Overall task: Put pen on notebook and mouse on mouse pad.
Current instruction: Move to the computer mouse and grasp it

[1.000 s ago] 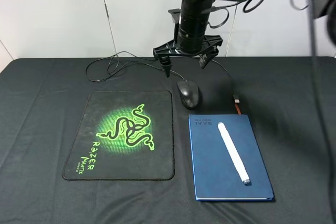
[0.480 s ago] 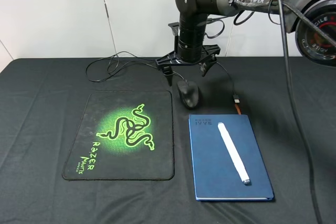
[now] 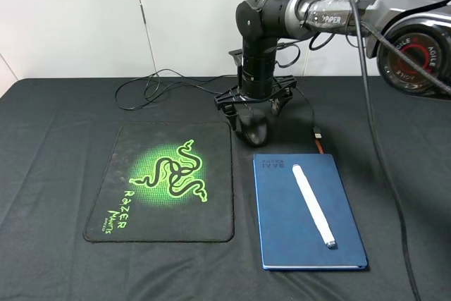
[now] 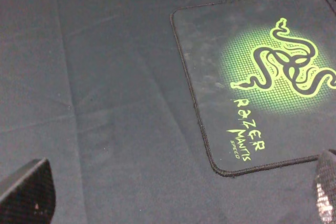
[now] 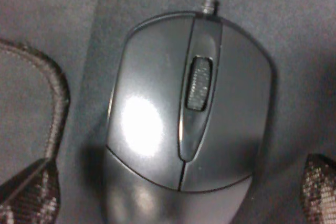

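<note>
The black mouse (image 3: pixel 254 126) needs to go on the mouse pad (image 3: pixel 162 182). My right gripper will next grab the mouse's sides behind its buttons.
The glossy black mouse (image 3: pixel 254 126) lies on the black tablecloth just beyond the notebook's far end, right of the mouse pad's (image 3: pixel 169 181) far right corner. My right gripper (image 3: pixel 253 107) is low over it and open, one finger on each side; in the right wrist view the mouse (image 5: pixel 189 103) fills the frame and both fingertips (image 5: pixel 29 192) stand clear of its sides. The white pen (image 3: pixel 313 206) rests along the dark blue notebook (image 3: pixel 282 223). My left gripper (image 4: pixel 176 192) is open and empty, above the cloth beside the mouse pad (image 4: pixel 262 87).
The mouse's thin cable (image 3: pixel 151 86) loops across the back of the table, and its orange-tipped USB plug (image 3: pixel 319 139) lies at the notebook's far right corner. A corner of the mouse pad (image 5: pixel 31 77) shows beside the mouse. White wall panels stand behind the table.
My right gripper has come down from above the mouse until its open fingers sit on either side of it. The mouse, pen, notebook and pad have not moved.
</note>
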`<state>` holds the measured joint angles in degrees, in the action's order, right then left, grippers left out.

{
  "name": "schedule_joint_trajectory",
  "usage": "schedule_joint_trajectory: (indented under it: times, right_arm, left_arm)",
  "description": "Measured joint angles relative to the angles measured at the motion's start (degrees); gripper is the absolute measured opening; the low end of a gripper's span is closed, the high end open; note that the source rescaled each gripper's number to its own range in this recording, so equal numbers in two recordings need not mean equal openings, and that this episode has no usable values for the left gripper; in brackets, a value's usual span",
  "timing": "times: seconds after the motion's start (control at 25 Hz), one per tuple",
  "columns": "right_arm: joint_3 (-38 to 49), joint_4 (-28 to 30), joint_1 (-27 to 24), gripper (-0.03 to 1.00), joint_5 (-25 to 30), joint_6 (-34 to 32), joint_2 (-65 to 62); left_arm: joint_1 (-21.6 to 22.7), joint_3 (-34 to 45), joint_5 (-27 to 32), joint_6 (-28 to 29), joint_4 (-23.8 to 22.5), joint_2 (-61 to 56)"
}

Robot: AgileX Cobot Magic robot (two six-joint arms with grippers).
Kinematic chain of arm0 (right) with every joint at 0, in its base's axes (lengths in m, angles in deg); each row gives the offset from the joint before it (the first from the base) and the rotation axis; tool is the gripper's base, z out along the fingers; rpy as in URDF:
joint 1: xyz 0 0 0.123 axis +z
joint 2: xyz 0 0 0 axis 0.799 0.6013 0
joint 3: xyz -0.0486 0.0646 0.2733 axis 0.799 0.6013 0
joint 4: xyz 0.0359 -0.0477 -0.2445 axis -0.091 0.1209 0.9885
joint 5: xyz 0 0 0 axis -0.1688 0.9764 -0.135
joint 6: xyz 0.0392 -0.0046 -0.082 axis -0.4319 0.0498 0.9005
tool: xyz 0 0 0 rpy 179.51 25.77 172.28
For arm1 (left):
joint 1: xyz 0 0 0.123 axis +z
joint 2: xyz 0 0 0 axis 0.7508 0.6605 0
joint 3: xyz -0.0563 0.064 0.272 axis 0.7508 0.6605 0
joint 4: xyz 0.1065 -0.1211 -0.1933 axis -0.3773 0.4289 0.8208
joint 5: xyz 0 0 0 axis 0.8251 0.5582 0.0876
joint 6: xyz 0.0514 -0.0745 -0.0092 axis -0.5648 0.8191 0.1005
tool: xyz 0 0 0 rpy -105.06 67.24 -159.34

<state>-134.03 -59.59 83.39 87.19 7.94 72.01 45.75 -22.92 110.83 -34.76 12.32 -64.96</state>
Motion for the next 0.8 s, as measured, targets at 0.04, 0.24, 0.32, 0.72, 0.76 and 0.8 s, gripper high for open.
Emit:
schedule_joint_trajectory:
  times: [0.04, 0.24, 0.32, 0.72, 0.76, 0.8]
  right_arm:
    - [0.00, 0.00, 0.00, 1.00, -0.01, 0.00, 0.21]
    - [0.00, -0.04, 0.00, 1.00, -0.30, 0.04, 1.27]
    - [0.00, -0.04, 0.00, 1.00, -0.30, 0.04, 1.85]
    - [0.00, -0.06, 0.05, 1.00, -0.25, 0.04, 2.22]
    - [0.00, -0.06, 0.05, 0.96, -0.25, 0.04, 2.22]
    - [0.00, -0.06, 0.05, 0.88, -0.25, 0.04, 2.22]
  left_arm:
    - [0.00, 0.00, 0.00, 0.00, 0.00, 0.00]
    - [0.00, 0.00, 0.00, 0.00, 0.00, 0.00]
    - [0.00, 0.00, 0.00, 0.00, 0.00, 0.00]
    - [0.00, 0.00, 0.00, 0.00, 0.00, 0.00]
    - [0.00, 0.00, 0.00, 0.00, 0.00, 0.00]
    - [0.00, 0.00, 0.00, 0.00, 0.00, 0.00]
